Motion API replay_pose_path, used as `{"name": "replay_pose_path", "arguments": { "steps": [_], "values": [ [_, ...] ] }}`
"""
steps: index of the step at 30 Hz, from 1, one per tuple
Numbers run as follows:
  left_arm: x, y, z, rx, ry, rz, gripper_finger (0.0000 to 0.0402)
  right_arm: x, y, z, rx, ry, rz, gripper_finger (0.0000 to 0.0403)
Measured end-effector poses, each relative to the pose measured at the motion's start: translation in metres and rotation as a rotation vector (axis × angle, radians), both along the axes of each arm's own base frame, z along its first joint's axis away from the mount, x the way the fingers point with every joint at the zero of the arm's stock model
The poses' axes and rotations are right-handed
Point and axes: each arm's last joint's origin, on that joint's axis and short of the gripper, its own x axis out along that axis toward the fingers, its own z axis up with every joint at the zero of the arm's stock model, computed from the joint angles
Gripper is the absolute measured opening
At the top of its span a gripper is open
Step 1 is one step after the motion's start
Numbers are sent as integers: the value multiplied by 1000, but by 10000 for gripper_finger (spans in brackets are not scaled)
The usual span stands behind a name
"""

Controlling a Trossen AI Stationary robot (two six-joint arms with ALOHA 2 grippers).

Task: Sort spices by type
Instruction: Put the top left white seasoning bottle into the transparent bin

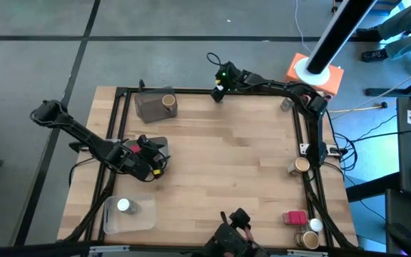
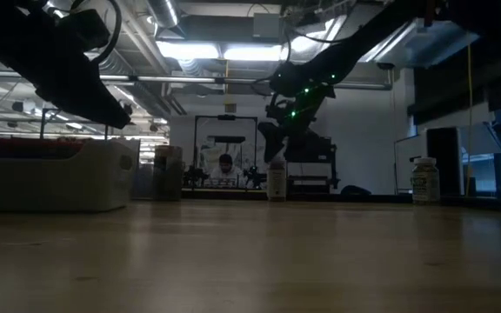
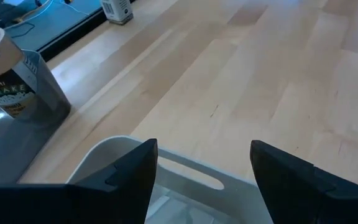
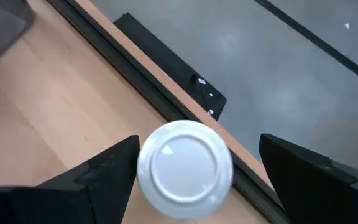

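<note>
The spice jar's white-capped match is in the clear tray. My right gripper will next grab the spice jar by its round cap to sort it in there too.
My right gripper (image 1: 218, 91) hangs open at the table's far edge over a small clear jar with a white cap (image 4: 185, 169). Its fingers stand on either side of the cap; I cannot tell whether one touches it. In the low view the jar (image 2: 277, 180) stands on its base on the table below the gripper (image 2: 272, 139). My left gripper (image 1: 148, 153) is open and empty over a pale tray (image 3: 185, 177) at the table's left. A pink-red packet (image 1: 128, 148) shows there, partly under the arm.
A grey tray (image 1: 148, 108) at the far left holds a tan-topped jar (image 1: 168, 101). A clear tray (image 1: 138, 218) at the near left holds a white-capped jar (image 1: 123, 205). More jars (image 1: 300, 165) and a pink packet (image 1: 295, 217) stand along the right edge.
</note>
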Motion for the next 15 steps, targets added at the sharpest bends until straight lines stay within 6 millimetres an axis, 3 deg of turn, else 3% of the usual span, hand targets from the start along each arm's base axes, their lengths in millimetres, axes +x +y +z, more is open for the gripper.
{"name": "replay_pose_path", "arguments": {
  "steps": [9,15],
  "values": [
    [0,0,0,0,-5,2,241,1,-2,-11,4,33,-21,327],
    [0,0,0,-1,-6,2,241,1,-2,-11,8,39,-21,261]
  ]
}}
